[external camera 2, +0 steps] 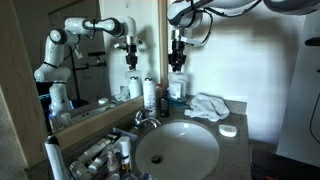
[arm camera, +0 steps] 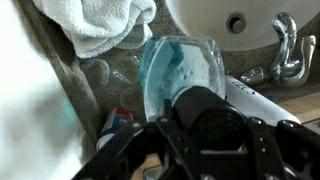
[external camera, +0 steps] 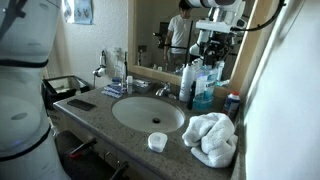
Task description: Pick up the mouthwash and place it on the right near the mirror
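I should keep my gripper closed on the mouthwash and move it about 7 cm away from the sink and about 6 cm down first, until the bottle stands on the counter beside the can. It's too early to let go, because the bottle's lower end (external camera: 203, 105) (arm camera: 193, 48) overlaps the sink's edge from above.
The mouthwash (external camera: 203, 92) is a tall clear bottle of blue liquid. It is held upright above the back of the counter, close to the mirror (external camera: 150, 30), beside a tall white bottle and a slim dark one. It shows in both exterior views (external camera 2: 177, 92). My gripper (external camera: 209, 60) holds it by its top (external camera 2: 177, 66) from straight above. In the wrist view the jaws (arm camera: 205, 128) sit tight on both sides of the bottle's cap, with the blue body (arm camera: 178, 72) below. The mirror (external camera 2: 95, 85) has a tan wooden frame.
A crumpled white towel (external camera: 212, 138) lies on the counter by the mouthwash, with a small red-and-blue can (external camera: 232, 103) behind it. The sink basin (external camera: 147, 113) and faucet (external camera: 162, 90) take the middle. A small white dish (external camera: 157, 141) sits at the front edge. Toiletries (external camera 2: 100, 155) crowd the far end.
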`<state>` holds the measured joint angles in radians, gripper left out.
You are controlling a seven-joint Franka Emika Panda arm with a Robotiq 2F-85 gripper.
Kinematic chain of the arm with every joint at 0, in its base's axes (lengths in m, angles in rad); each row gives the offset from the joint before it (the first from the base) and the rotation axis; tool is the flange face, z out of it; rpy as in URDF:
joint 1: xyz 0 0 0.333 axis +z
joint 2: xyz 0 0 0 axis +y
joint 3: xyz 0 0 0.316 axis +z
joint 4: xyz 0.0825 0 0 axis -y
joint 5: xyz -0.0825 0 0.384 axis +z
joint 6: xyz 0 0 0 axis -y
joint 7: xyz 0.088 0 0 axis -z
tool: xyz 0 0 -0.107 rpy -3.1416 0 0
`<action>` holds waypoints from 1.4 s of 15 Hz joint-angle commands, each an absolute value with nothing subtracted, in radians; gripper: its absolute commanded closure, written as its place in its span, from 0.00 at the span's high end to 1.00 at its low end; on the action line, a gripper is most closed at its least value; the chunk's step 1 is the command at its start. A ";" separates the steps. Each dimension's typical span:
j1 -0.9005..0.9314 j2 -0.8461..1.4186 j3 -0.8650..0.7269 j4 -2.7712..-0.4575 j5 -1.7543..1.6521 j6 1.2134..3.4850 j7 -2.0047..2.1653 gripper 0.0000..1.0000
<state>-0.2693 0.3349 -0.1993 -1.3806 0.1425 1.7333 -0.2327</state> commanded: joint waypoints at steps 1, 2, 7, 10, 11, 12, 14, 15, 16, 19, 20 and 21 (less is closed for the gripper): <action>-0.292 0.387 -0.176 -1.304 0.153 1.737 -0.247 0.24; -0.294 0.399 -0.171 -1.294 0.153 1.741 -0.249 0.24; -0.303 0.456 -0.154 -1.239 0.151 1.754 -0.244 0.24; -0.314 0.490 -0.144 -1.204 0.157 1.763 -0.249 0.24; -0.322 0.500 -0.139 -1.193 0.168 1.767 -0.251 0.24; -0.328 0.511 -0.136 -1.183 0.173 1.771 -0.253 0.24; -0.331 0.530 -0.141 -1.172 0.189 1.777 -0.254 0.24; -0.336 0.538 -0.139 -1.166 0.196 1.779 -0.254 0.24; -0.339 0.543 -0.138 -1.164 0.206 1.787 -0.257 0.24; -0.340 0.561 -0.137 -1.159 0.217 1.811 -0.259 0.24; -0.340 0.564 -0.137 -1.159 0.216 1.819 -0.257 0.24; -0.337 0.566 -0.138 -1.159 0.213 1.824 -0.255 0.24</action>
